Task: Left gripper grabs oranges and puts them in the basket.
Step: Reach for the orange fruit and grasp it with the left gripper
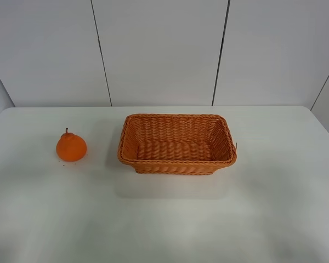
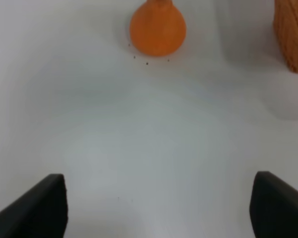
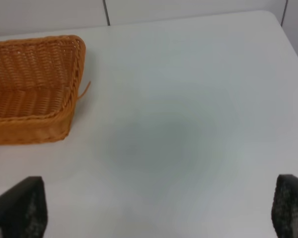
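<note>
My left gripper grips the orange by its knobbed top point(image 1: 68, 136) next, to put the orange in the basket point(image 1: 177, 162).
A bright orange point(image 1: 71, 147) with a knobbed top and dark stem stands on the white table at the left. The woven basket point(image 1: 177, 162) sits empty to its right, at the table's middle. Neither arm shows in the exterior high view. In the left wrist view my left gripper point(image 2: 159, 208) is open and empty, its black fingertips point(image 2: 37, 208) wide apart above bare table, with the orange point(image 2: 157, 29) well ahead of it and a basket corner point(image 2: 291, 34) at the side. In the right wrist view my right gripper point(image 3: 159, 210) is open and empty, beside the basket point(image 3: 20, 124).
The white table point(image 1: 164, 219) ends at a grey panelled wall point(image 1: 164, 49) behind. A few dark specks point(image 2: 146, 63) lie by the orange. A loose wicker strand point(image 3: 84, 89) sticks out of the basket's right end.
</note>
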Action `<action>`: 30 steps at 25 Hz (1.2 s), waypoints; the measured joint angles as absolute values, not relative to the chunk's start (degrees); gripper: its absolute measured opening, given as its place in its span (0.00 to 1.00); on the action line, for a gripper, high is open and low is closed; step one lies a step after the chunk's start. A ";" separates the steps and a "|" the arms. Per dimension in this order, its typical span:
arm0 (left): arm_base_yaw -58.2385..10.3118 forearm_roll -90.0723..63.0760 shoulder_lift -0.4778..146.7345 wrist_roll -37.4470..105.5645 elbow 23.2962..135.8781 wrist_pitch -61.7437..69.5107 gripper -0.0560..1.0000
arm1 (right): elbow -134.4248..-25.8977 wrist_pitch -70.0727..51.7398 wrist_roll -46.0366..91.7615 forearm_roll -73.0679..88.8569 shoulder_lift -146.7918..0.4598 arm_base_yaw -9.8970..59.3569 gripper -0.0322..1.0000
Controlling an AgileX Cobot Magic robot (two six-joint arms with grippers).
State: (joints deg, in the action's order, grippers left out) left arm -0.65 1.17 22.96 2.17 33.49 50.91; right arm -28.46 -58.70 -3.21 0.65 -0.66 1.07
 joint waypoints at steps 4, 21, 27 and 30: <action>-0.65 -0.64 38.20 4.97 38.01 45.32 0.86 | -28.46 -58.70 -3.21 0.65 -0.66 1.07 0.70; -0.65 -14.98 93.21 21.71 59.97 29.79 0.88 | -28.46 -58.70 -3.21 0.65 -0.66 1.07 0.70; -0.65 -14.98 103.70 22.64 66.97 29.34 0.89 | -28.46 -58.70 -3.21 0.65 -0.66 1.07 0.70; -0.65 -14.98 107.84 23.42 69.16 28.77 0.89 | -28.46 -58.70 -3.21 0.65 -0.66 1.07 0.70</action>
State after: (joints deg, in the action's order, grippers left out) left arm -0.65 -14.98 107.84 23.42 69.16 28.77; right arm -28.46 -58.70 -3.21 0.65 -0.66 1.07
